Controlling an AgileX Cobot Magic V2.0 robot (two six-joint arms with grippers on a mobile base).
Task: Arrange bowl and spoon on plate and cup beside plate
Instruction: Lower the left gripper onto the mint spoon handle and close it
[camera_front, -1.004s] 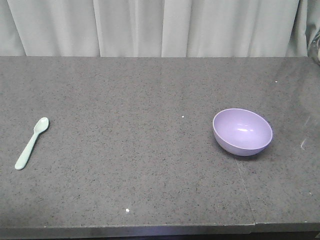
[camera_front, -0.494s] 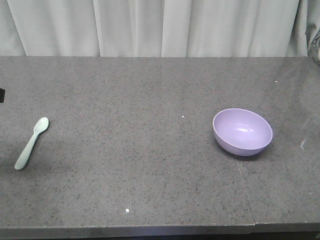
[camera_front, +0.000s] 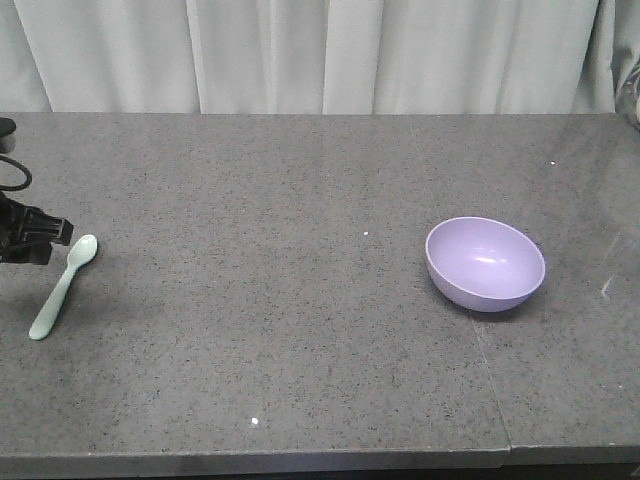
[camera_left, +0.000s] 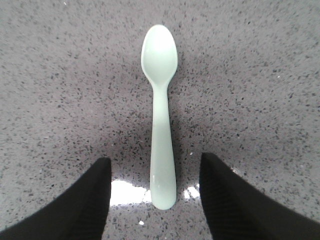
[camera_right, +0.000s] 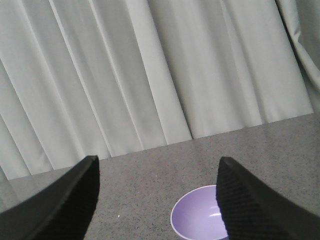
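My left gripper picks up the pale mint spoon (camera_front: 82, 250) by the middle of its handle next, to set the spoon on the plate.
The pale mint spoon (camera_front: 62, 285) lies at the left of the grey table, its head pointing away from the front edge. My left gripper (camera_front: 55, 235) hangs open just above it. In the left wrist view the spoon (camera_left: 161, 115) lies lengthwise, and the end of its handle is between the two black fingers (camera_left: 95, 200) of the left gripper (camera_left: 155, 159) without touching them. The lavender bowl (camera_front: 485, 262) stands upright on the right. My right gripper (camera_right: 158, 159) is open and holds nothing, raised well in front of the bowl (camera_right: 200, 220). The plate and cup are out of view.
The speckled grey table (camera_front: 300, 330) has a seam (camera_front: 490, 380) near the front right. Pale curtains (camera_front: 320, 55) hang along its far edge.
My left gripper has come in from the left edge of the front view and now hovers over the spoon. The spoon and the bowl have not moved.
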